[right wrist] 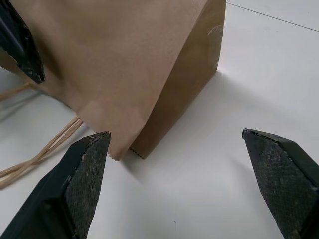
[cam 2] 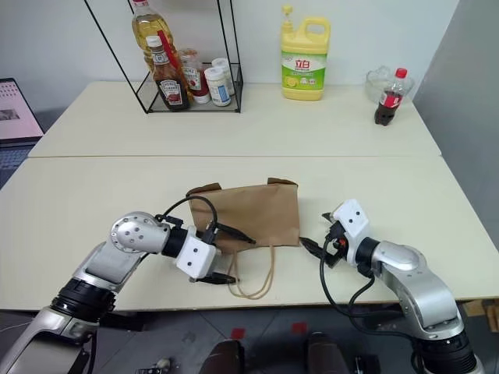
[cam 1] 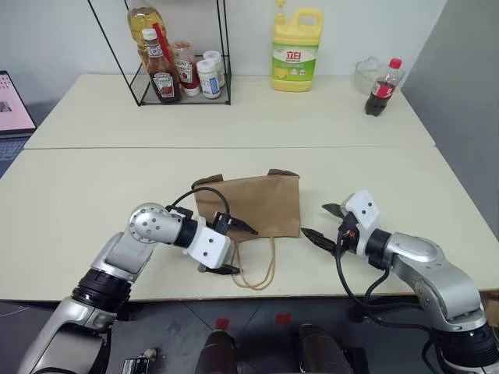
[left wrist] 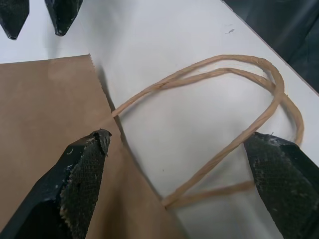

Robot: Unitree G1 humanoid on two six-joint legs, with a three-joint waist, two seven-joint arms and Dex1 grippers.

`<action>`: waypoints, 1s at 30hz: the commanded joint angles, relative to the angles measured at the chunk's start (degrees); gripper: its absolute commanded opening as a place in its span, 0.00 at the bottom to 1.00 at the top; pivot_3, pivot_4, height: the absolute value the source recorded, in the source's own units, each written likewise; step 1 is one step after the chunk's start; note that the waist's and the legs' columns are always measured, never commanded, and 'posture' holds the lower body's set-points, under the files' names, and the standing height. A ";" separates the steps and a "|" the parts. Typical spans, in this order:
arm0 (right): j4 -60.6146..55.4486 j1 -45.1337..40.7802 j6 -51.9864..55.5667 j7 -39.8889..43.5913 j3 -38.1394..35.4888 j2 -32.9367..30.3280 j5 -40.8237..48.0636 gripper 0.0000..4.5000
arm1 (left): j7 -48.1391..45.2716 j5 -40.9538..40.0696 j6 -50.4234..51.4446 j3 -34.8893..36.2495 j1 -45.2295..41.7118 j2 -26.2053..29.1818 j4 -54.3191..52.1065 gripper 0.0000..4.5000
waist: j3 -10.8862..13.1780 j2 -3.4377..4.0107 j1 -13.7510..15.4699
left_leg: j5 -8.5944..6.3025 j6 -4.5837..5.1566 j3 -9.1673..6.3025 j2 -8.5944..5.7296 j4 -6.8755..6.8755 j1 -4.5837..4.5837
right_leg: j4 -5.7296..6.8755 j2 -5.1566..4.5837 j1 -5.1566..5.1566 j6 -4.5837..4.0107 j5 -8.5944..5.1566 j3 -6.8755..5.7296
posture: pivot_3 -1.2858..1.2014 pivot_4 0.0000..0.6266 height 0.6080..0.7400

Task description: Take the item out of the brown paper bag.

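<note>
The paper bag [cam 1: 253, 202] lies flat and its cord handles stick out past the bag's opening, so my left gripper should grab the upper cord handle next.
The brown paper bag [cam 1: 253, 202] lies flat at the middle of the near table, its mouth and tan cord handles [cam 1: 259, 271] toward the front edge. The item is hidden. My left gripper [cam 1: 243, 251] is open at the bag's near left corner, one finger [left wrist: 82, 184] over the paper and the other finger [left wrist: 284, 184] beyond the handle loops [left wrist: 224, 99]. My right gripper [cam 1: 316, 220] is open just off the bag's near right corner [right wrist: 134, 149], holding nothing. Its two fingertips also show in the left wrist view, beyond the bag [left wrist: 45, 109].
On the far table stand a wire rack [cam 1: 183, 70] with sauce bottles, a yellow detergent jug [cam 1: 295, 51], a cola bottle [cam 1: 383, 87] and a clear bowl [cam 1: 366, 74]. A laptop [cam 1: 14, 109] sits at the left. The table's front edge [cam 1: 312, 294] runs just in front of the handles.
</note>
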 commanded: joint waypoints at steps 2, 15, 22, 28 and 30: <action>-3.29 1.20 -0.24 -0.51 -1.70 -1.43 0.56 1.00 | 1.70 -0.29 0.10 -0.23 -1.22 -1.08 -0.07 0.87 | 0.00 0.00 0.03 | 0.00 0.00 0.00 0.00 0.00 0.00 | 0.00 0.00 0.00 0.00 0.00 0.00 | 0.52 0.24 1.00; -0.51 4.84 -11.18 7.61 2.31 -11.77 -4.38 1.00 | 6.35 -13.31 29.20 5.45 -1.97 -3.97 -7.14 0.01 | -0.02 -0.04 -0.01 | 0.00 0.01 -0.02 -0.01 0.04 0.02 | 0.00 0.00 0.05 0.01 0.00 -0.01 | 0.52 0.24 1.00; 6.01 8.16 -39.33 14.67 11.89 -16.27 -16.74 1.00 | 17.96 -18.36 48.63 10.42 -4.89 -9.60 -9.27 0.01 | -0.03 -0.05 -0.04 | 0.00 0.00 -0.03 -0.01 0.11 0.04 | -0.02 0.00 0.09 0.03 0.00 -0.02 | 0.52 0.24 1.00; 23.91 0.62 -76.94 1.13 16.51 -12.89 -36.50 1.00 | 22.10 -19.98 54.98 12.01 -6.02 -11.68 -10.69 0.01 | -0.03 -0.08 -0.06 | 0.01 -0.01 -0.03 0.00 0.09 0.47 | -0.11 0.00 0.51 0.06 -0.01 -0.03 | 0.52 0.24 1.00; 29.78 -3.25 -84.48 -2.62 17.53 -10.50 -39.56 1.00 | 22.03 -20.16 55.45 11.65 -5.29 -11.32 -11.79 0.01 | -0.03 -0.08 -0.11 | 0.03 -0.06 -0.02 0.00 0.04 0.65 | -0.17 0.00 0.69 0.05 0.00 -0.03 | 0.52 0.24 1.00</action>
